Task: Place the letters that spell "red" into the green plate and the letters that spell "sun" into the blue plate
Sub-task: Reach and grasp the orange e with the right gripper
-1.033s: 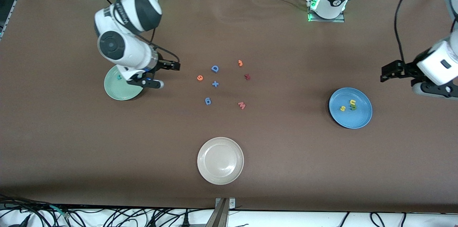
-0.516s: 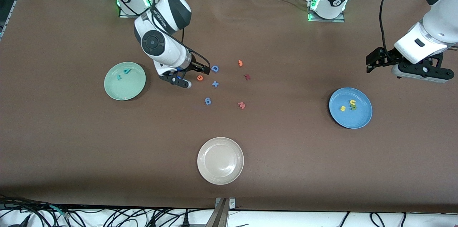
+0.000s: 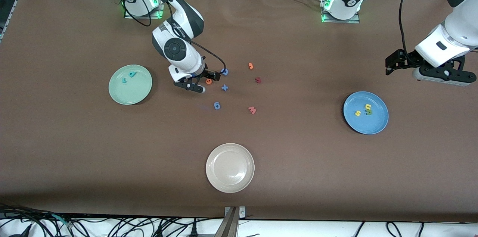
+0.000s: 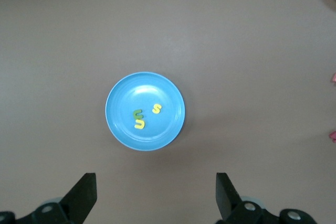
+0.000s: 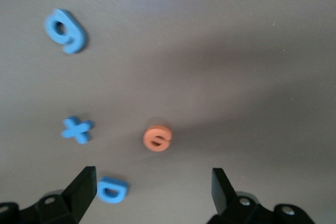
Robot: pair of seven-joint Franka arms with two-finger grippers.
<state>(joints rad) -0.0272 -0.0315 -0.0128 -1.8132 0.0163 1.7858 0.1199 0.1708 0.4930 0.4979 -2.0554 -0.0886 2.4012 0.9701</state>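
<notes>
I need to lower my right gripper about 4 cm toward the orange e (image 3: 208, 81) (image 5: 157, 138) first and then close on it, because the e lies ahead of my right gripper's open fingers.
The orange e (image 3: 208, 81) lies on the table among the loose letters. My right gripper (image 3: 206, 82) hangs open just over it; in the right wrist view the e (image 5: 157, 138) lies a little ahead of the open gripper (image 5: 152, 192). The green plate (image 3: 130, 94) holds a teal d (image 3: 132, 74) and a teal r (image 3: 123, 80). The blue plate (image 3: 364, 125) holds a yellow s (image 3: 357, 113), a yellow arch (image 3: 368, 106) and a green arch (image 3: 369, 112). My left gripper (image 3: 442, 77) waits open in the air over bare table beside the blue plate (image 4: 126, 98).
Around the e lie a blue D (image 3: 224, 72), a blue plus (image 3: 224, 87), a blue 6 (image 3: 217, 105), a red w (image 3: 252, 110), an orange 3 (image 3: 251, 66) and a dark red piece (image 3: 257, 80). A cream-white plate (image 3: 230, 183) sits nearer the front camera.
My right arm has swung from over the green plate across to the loose letters and now hangs over the orange e. My left arm has shifted slightly sideways beside the blue plate.
</notes>
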